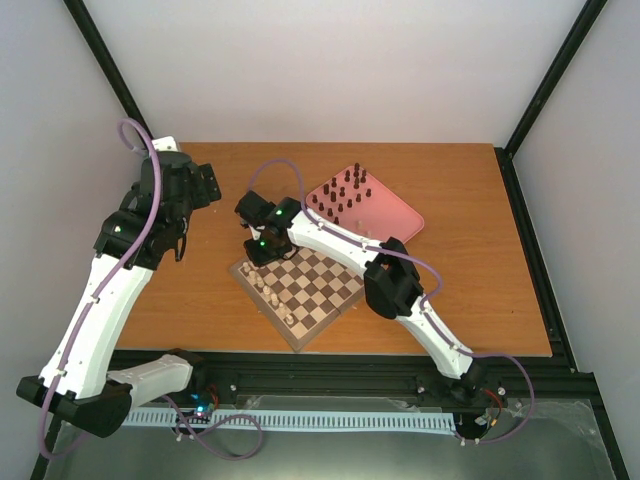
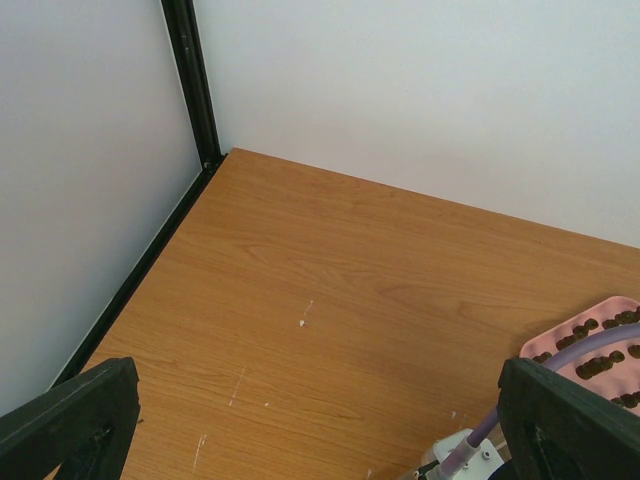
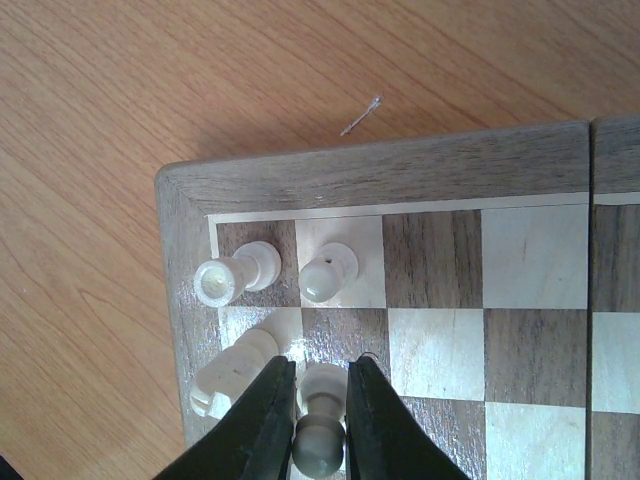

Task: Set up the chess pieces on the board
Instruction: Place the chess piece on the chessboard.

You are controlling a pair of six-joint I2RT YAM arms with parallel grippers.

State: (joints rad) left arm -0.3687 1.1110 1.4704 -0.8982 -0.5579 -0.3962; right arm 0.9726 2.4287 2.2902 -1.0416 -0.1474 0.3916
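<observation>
The cream pawn is upright over a free dark square and would stand on that square, so my right gripper needs to open.
In the right wrist view my right gripper is shut on a cream pawn, held upright over the board near its corner. Whether the pawn's base touches the square I cannot tell. Three more cream chess pieces stand close by: two in the edge row and one just left of my fingers. From above, the right gripper hangs over the board's far-left corner. The dark pieces stand on the pink tray. My left gripper is open and holds nothing, off to the left over bare table.
The pink tray sits behind and to the right of the board. A purple cable loops over the right arm. Black frame posts and white walls close in the table on the left and at the back.
</observation>
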